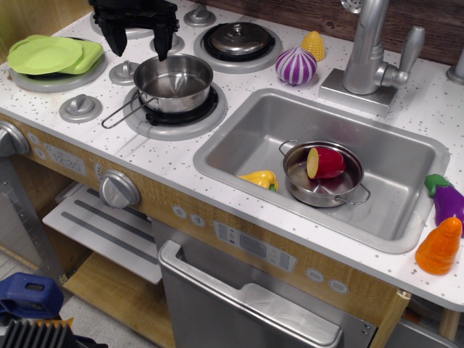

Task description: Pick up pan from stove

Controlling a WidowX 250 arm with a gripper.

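I need to grab the pan (pixel 174 82) next by its rim (pixel 138 70), so I can pick it up from the stove.
The pan (pixel 174 82), a small shiny steel saucepan, sits on the front right burner of the stove (pixel 177 116), on a black coil grate. Its thin wire loop handle (pixel 119 116) points to the front left. My black gripper (pixel 139 49) hangs just behind and above the pan's far rim, open and empty. One fingertip (pixel 163 51) is close above the rim and the other (pixel 116 45) is further left.
A flat steel lid with a knob (pixel 238 38) lies on the back right burner. Green plates (pixel 51 54) lie on the left burner. Silver knobs (pixel 125 71) stand between the burners. The sink (pixel 406 217) holds a two-handled pot (pixel 322 174) and a yellow pepper (pixel 261 178). Toy vegetables (pixel 296 65) lie around the tap.
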